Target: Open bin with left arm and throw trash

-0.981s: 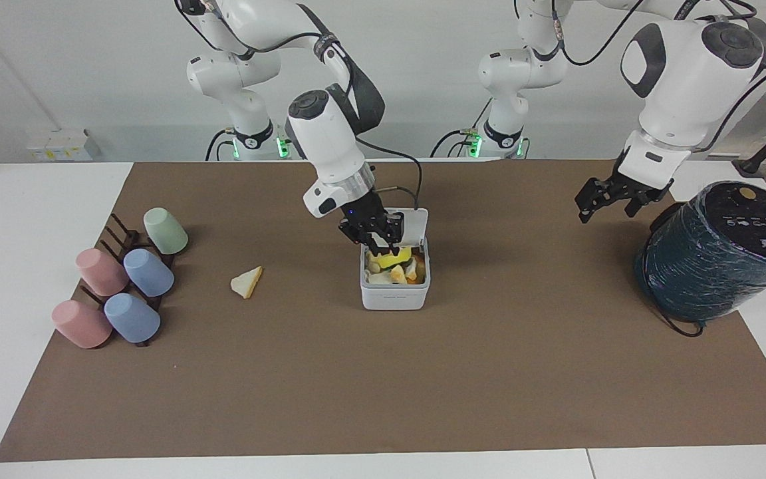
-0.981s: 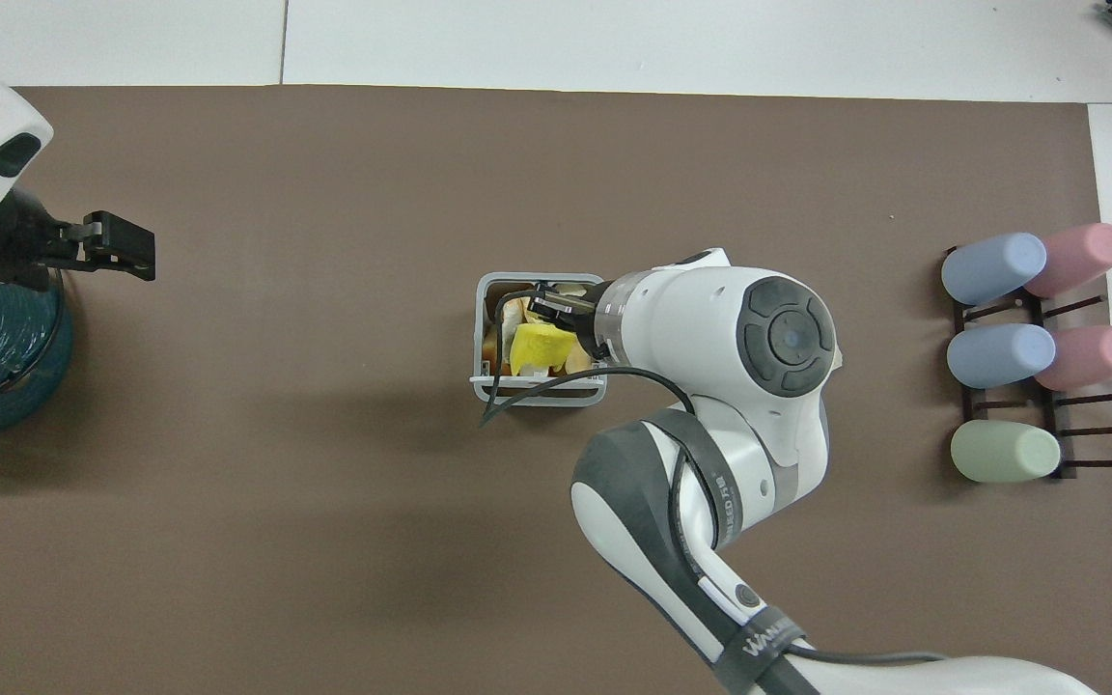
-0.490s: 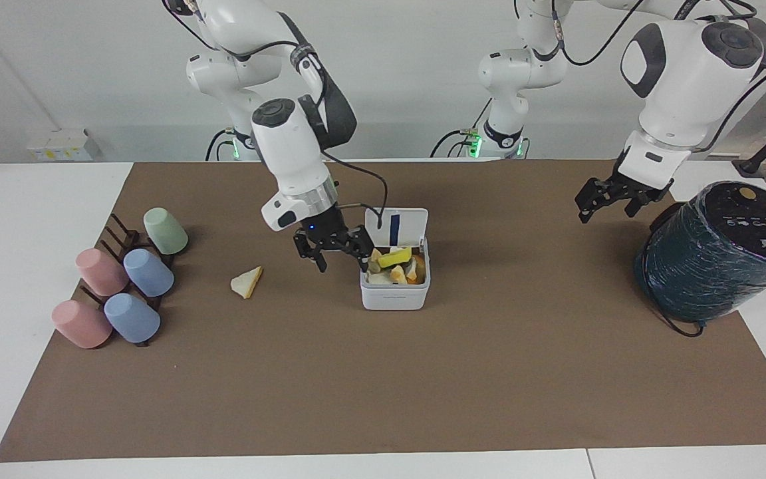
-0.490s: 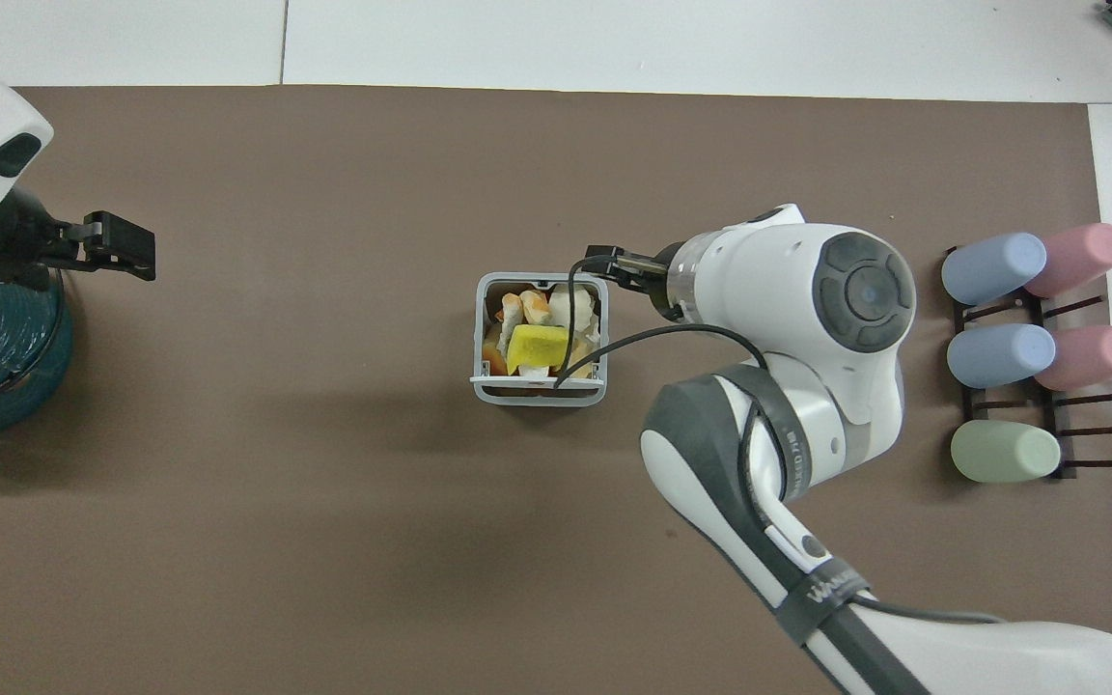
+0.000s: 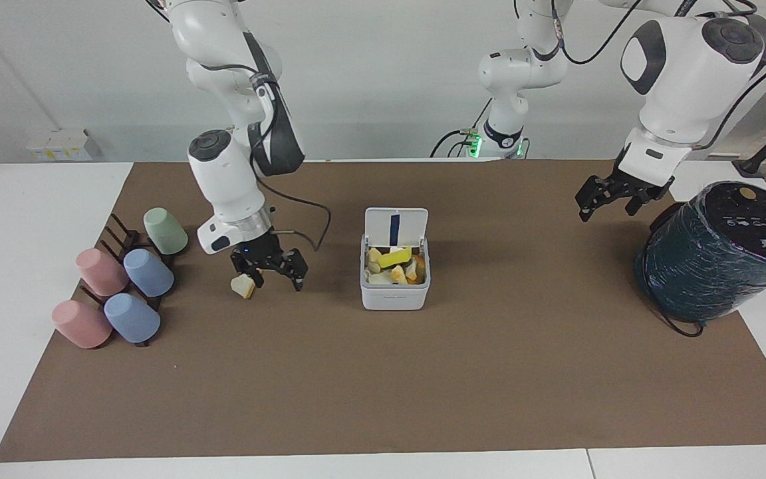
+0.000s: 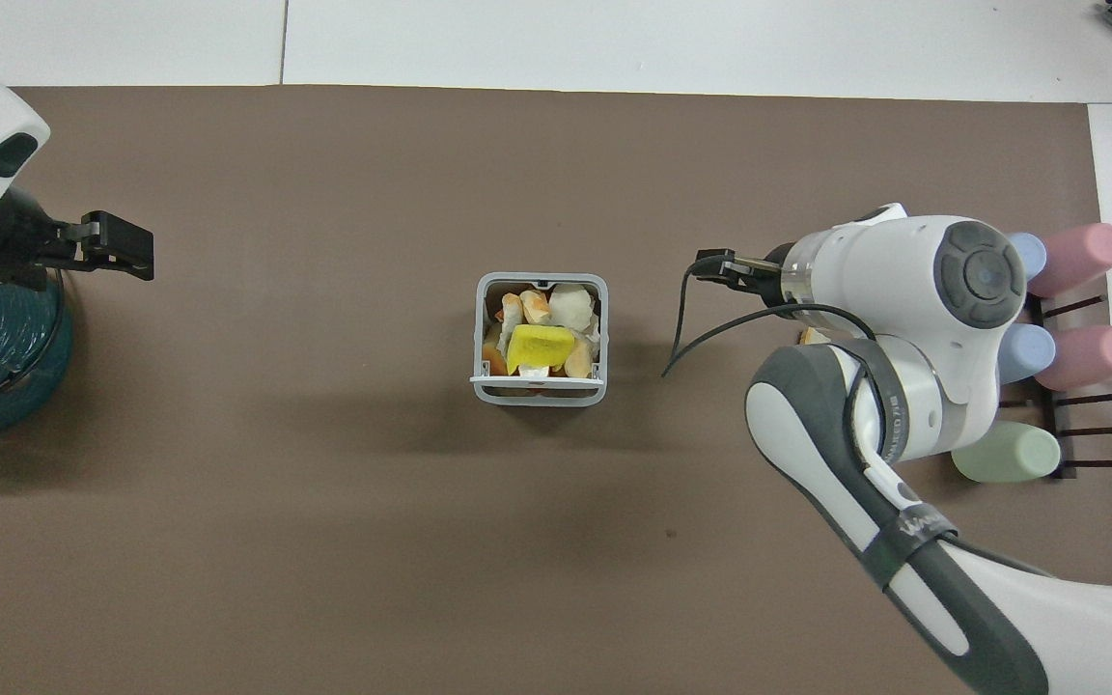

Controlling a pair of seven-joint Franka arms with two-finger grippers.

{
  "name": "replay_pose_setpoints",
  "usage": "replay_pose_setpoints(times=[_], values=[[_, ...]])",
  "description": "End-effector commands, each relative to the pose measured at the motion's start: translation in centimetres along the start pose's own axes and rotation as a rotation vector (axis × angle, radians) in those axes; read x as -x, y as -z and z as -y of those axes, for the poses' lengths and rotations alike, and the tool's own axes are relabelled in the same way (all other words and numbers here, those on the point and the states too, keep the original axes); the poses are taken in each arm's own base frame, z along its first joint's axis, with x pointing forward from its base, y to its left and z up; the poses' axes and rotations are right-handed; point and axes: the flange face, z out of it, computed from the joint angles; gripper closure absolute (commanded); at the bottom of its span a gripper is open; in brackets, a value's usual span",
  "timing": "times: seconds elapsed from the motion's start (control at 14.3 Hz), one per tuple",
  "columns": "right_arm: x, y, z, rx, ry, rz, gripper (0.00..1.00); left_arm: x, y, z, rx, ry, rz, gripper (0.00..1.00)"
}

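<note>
My right gripper grips the cream wedge by its body (image 6: 809,336) next, to throw the trash into the bin (image 6: 540,338).
The white bin (image 5: 395,296) stands mid-mat with its lid (image 5: 396,226) up, the blue stripe showing. It holds several scraps, a yellow chunk (image 5: 394,257) on top; the bin rim (image 6: 539,280) and the yellow chunk (image 6: 539,346) also show in the overhead view. A cream wedge (image 5: 243,287) lies on the mat toward the right arm's end. My right gripper (image 5: 276,279) is open and empty, low over the mat right beside the wedge, on its bin side. My left gripper (image 5: 612,199) hangs open and empty beside the teal cylinder, waiting.
A large dark teal wrapped cylinder (image 5: 722,253) stands at the left arm's end of the mat. A dark rack with several pastel cups (image 5: 124,279) lies at the right arm's end, close to the wedge. The right arm's cable (image 5: 310,233) trails toward the bin.
My right gripper let go of the yellow chunk in the bin, came out empty and swung toward the cups, down beside the cream wedge. The left arm has not moved.
</note>
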Motion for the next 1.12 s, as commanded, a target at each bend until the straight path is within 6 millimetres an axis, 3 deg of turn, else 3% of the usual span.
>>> replay_pose_setpoints(times=[0.0, 0.28, 0.49, 0.77, 0.91, 1.05], values=[[2.1, -0.5, -4.0, 0.022, 0.079, -0.043, 0.00, 0.8, 0.2, 0.0, -0.025, -0.004, -0.007, 0.00], [4.1, -2.7, -7.0, 0.044, 0.144, -0.043, 0.00, 0.9, 0.2, 0.0, -0.026, -0.006, -0.004, 0.00], [6.1, -4.3, -8.1, 0.046, 0.157, -0.094, 0.00, 0.8, 0.2, 0.1, -0.025, -0.006, -0.006, 0.00], [6.7, -4.8, -8.2, 0.048, 0.179, -0.094, 0.00, 0.9, 0.2, 0.2, -0.026, -0.004, -0.004, 0.00], [7.5, -5.3, -8.3, 0.049, 0.187, -0.090, 0.27, 0.9, 0.2, 0.2, -0.026, -0.004, -0.004, 0.00], [7.4, -5.2, -8.3, 0.048, 0.172, -0.103, 0.83, 0.9, 0.2, 0.4, -0.026, -0.001, -0.004, 0.00]])
